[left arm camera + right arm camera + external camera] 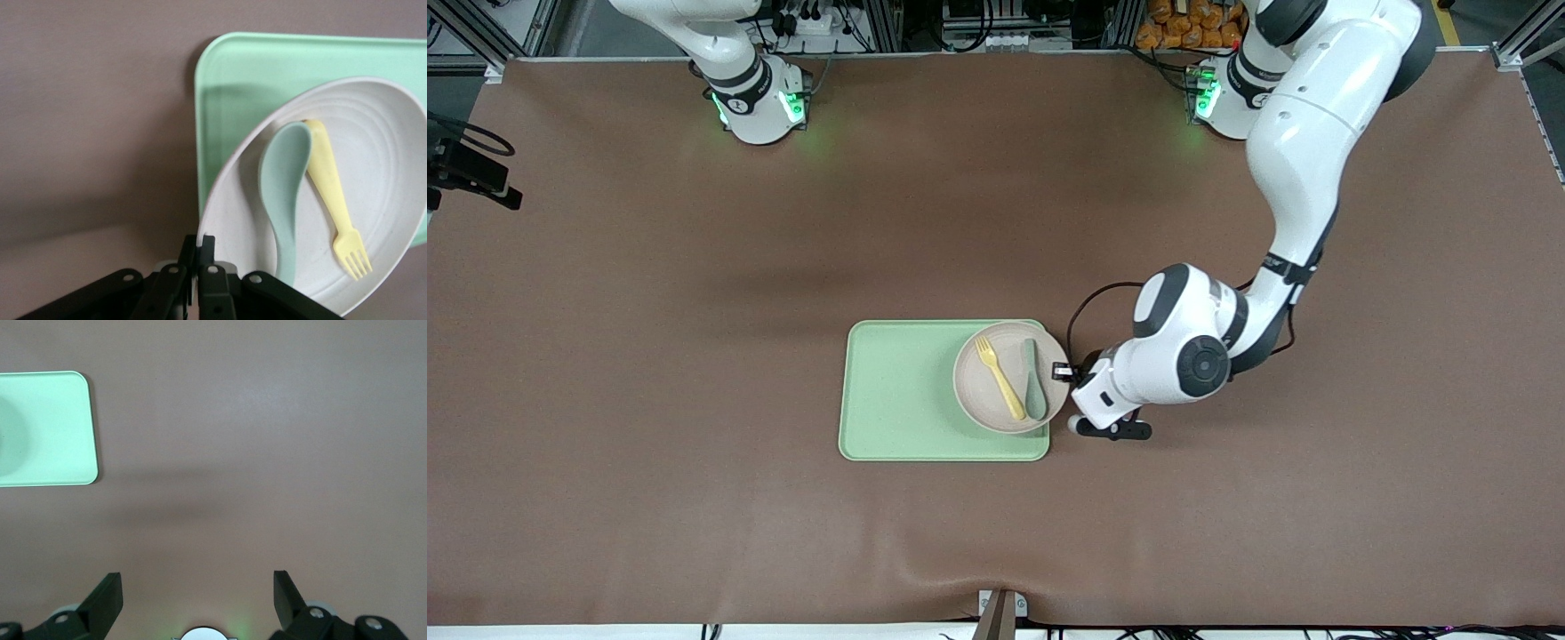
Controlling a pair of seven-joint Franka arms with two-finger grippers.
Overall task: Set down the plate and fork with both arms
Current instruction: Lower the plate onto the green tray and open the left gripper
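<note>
The cream plate's rim (1064, 389) hangs past the green tray's edge (1048, 446) over bare mat, so it's too early for my left gripper to let go of the plate. It should first move the plate about 10 cm across, farther over the tray, and lower it about 6 cm.
The cream plate (996, 413) hangs above the light-green tray (898, 391), at the tray's end toward the left arm, its rim reaching past the tray's edge. The pale-yellow fork (1000, 378) and a grey-green spoon (1034, 382) lie side by side in the plate. My left gripper (1063, 372) is shut on the plate's rim. In the left wrist view the fingers (215, 245) pinch the rim of the plate (380, 147), with the fork (330, 193), spoon (283, 187) and tray (267, 73) in sight. My right gripper (198, 593) is open and empty over bare table.
The brown table mat (694, 356) spreads on all sides of the tray. Two corners of the tray (47, 427) show in the right wrist view. The right arm's base (760, 102) and the left arm's base (1223, 98) stand along the table's edge farthest from the front camera.
</note>
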